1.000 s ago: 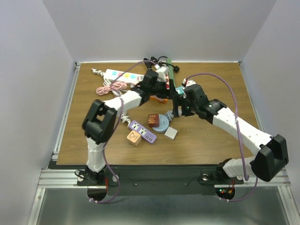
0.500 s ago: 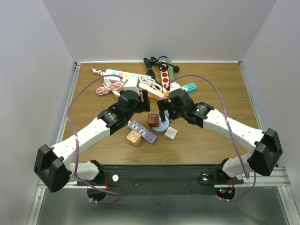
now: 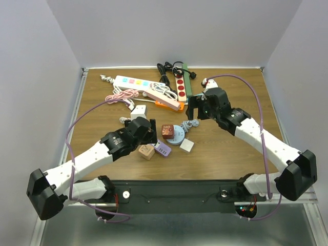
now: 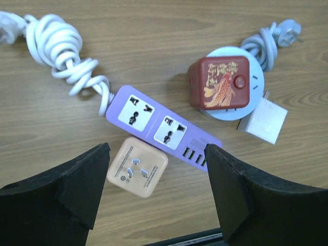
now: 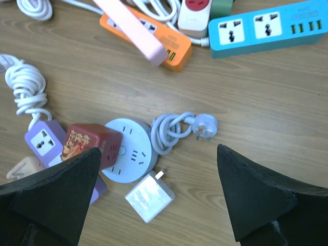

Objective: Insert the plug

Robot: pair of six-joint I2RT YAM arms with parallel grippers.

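Note:
My left gripper grabs the pins-up beige cube plug by its opposite sides next, which leaves its other sides free to hand over to my right gripper.
A light-blue three-pin plug (image 5: 206,126) on a coiled cord lies on the table beside its round pale-blue socket hub (image 5: 128,149). A red cube adapter (image 4: 219,82) sits on the hub. A purple power strip (image 4: 159,128) lies left of it, with a beige cube plug (image 4: 137,166) pins-up against its near side. My left gripper (image 4: 156,149) hangs open above the beige cube and purple strip, holding nothing. My right gripper (image 5: 158,149) is open and empty above the hub and the coiled cord. A white charger (image 5: 149,196) lies near the hub.
At the back are a white strip with coloured buttons (image 3: 132,82), a pink cable (image 3: 122,96), orange and pink strips (image 3: 169,104), a red-and-white strip (image 3: 180,86), black cable (image 3: 166,69) and a teal strip (image 5: 266,25).
The left arm left the strips at the back. The left gripper came towards the near edge over the purple strip. The right gripper passed over the hub, then drew back right. Both jaws widened.

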